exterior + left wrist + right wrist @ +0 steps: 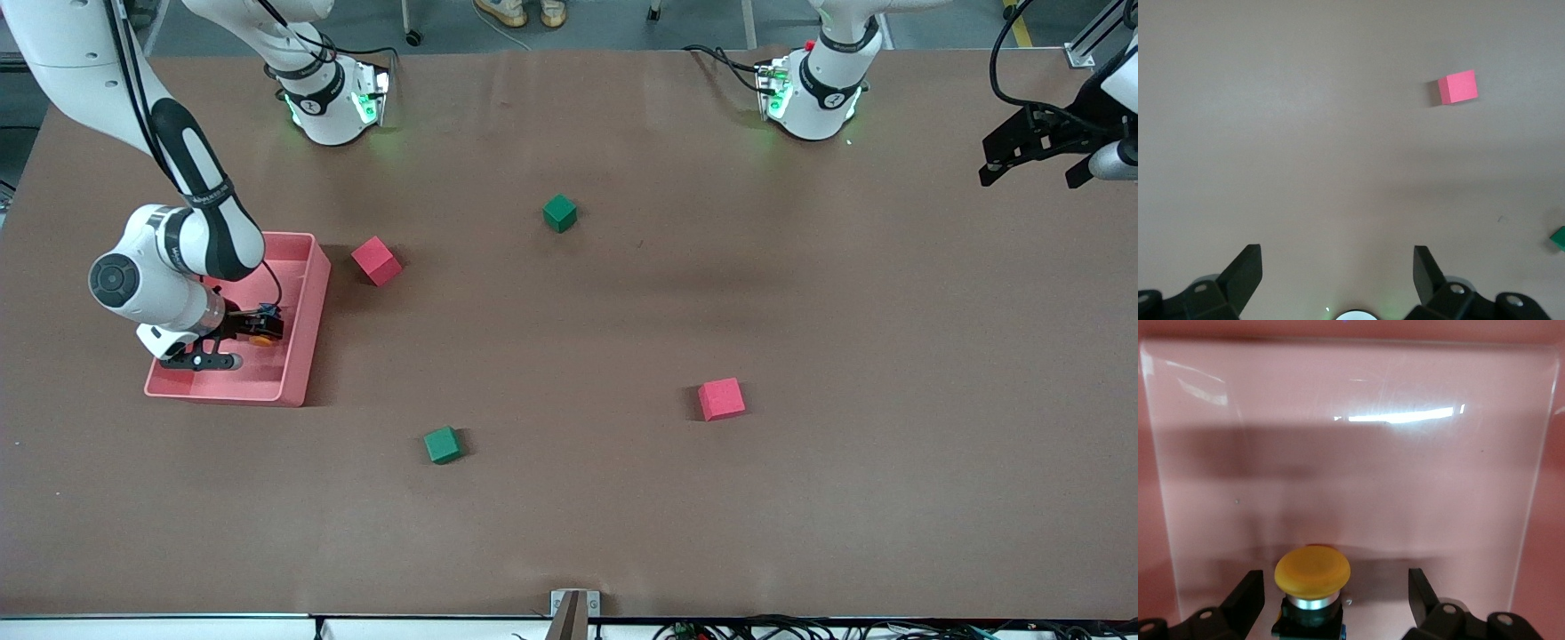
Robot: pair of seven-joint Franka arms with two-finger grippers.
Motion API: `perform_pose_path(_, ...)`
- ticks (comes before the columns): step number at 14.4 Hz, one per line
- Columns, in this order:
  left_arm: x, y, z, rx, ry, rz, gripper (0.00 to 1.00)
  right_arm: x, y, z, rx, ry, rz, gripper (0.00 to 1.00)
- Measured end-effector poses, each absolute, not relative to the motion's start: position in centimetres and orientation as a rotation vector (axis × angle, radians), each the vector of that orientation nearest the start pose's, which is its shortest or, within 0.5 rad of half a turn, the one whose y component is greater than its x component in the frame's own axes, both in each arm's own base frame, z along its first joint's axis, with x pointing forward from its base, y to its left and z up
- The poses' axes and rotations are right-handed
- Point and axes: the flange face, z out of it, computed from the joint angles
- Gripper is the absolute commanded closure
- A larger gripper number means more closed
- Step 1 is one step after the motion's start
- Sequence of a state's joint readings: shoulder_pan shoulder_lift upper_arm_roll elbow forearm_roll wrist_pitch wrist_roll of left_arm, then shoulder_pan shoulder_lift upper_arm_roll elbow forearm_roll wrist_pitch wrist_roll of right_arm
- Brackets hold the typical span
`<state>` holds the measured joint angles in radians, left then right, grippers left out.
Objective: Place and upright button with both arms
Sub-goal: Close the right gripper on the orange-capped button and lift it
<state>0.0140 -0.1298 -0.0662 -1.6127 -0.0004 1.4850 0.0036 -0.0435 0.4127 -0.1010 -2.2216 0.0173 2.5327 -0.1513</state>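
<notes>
The robot should next use its right gripper to lift the button out of the pink bin. The right gripper should grab the button by its black-and-blue body [1310, 621], so the button's orange cap [1313, 572] stays free.
The button [263, 336], with an orange cap on a black-and-blue body, sits in the pink tray [302, 356] at the right arm's end of the table. My right gripper [240, 338] is down in the tray, open, with the button between its fingers. In the right wrist view the button [1312, 577] sits closer to one finger [1248, 593] than the other, cap pointing away from the palm, on the tray floor [1351, 453]. My left gripper [1031, 173] waits open and empty above the table at the left arm's end, and also shows in the left wrist view [1338, 257].
Two red cubes [376, 260] [721, 398] and two green cubes [560, 213] [442, 444] lie scattered on the brown table. The left wrist view shows one red cube [1457, 87] and a green cube's edge [1558, 238].
</notes>
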Motion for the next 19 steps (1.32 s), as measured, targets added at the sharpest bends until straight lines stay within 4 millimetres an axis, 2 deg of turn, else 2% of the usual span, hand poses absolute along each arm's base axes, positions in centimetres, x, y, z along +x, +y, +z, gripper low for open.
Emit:
perform_pose_path(2,50.5,-2.9,66.4,-3.132,0.087,0.002,0.0,53.2,-7.9,17.5,-3.155,0.0,0.16,0.23)
perform_pose_path(7,50.7,-2.9,66.2,-3.133,0.086,0.0,0.0,53.4,-7.6,17.8,-3.155,-0.009,0.146,0.71)
perform_pose_path(10,50.7,-2.9,66.2,-3.133,0.086,0.0,0.0,53.4,-7.3,17.8,-3.154,-0.019,0.146,0.92)
perform_pose_path(13,50.7,-2.9,66.2,-3.133,0.086,0.0,0.0,53.6,-6.4,17.9,-3.154,-0.044,0.137,0.98)
perform_pose_path(15,50.7,-2.9,66.2,-3.133,0.086,0.0,0.0,54.1,-5.5,18.8,-3.15,-0.069,0.137,0.99)
perform_pose_path(19,50.7,-2.9,66.2,-3.133,0.085,-0.001,0.0,55.8,-5.1,23.3,-3.133,-0.08,0.219,0.99)
